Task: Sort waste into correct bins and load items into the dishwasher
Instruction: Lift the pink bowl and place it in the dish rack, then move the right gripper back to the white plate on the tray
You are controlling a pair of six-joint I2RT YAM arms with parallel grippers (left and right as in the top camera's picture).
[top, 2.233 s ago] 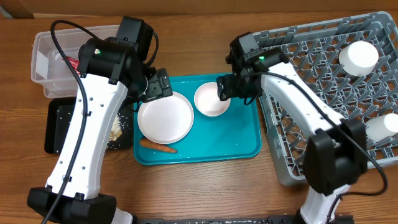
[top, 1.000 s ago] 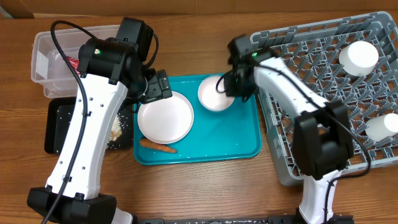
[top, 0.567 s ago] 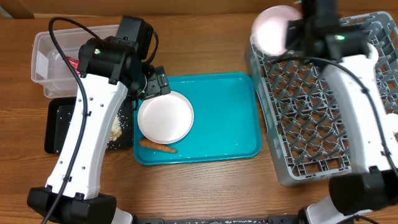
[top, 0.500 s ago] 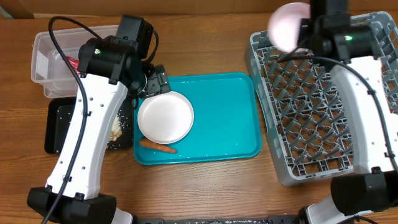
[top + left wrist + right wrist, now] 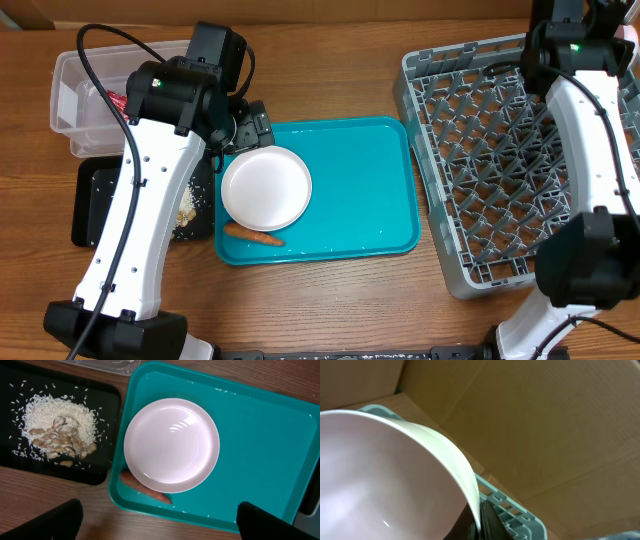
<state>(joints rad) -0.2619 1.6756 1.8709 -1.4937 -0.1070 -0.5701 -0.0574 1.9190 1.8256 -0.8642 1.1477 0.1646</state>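
Observation:
The pink bowl's edge (image 5: 447,457) hangs above the rack's rim, so I need to lower the pink bowl between the rack's wires before my right gripper releases it.
A white plate (image 5: 266,188) (image 5: 171,445) lies on the left of the teal serving tray (image 5: 360,200), with an orange carrot (image 5: 254,235) (image 5: 159,496) tucked at its near rim. My left gripper (image 5: 248,133) (image 5: 162,527) hovers open above the plate, holding nothing. My right gripper (image 5: 481,521) is shut on the rim of a white bowl (image 5: 380,475), held tilted over the far right corner of the grey dish rack (image 5: 500,170) (image 5: 512,512). In the overhead view the bowl shows only as a pale sliver at the right edge.
The black tray (image 5: 100,200) (image 5: 107,420) left of the teal tray holds rice and beige scraps (image 5: 55,432). A clear tub (image 5: 85,95) with a red wrapper (image 5: 115,100) stands behind it. Cardboard walls rise behind the rack.
My right arm lifted the bowl off the teal tray and swung it up and right to the rack's far corner. The left arm and plate stayed put.

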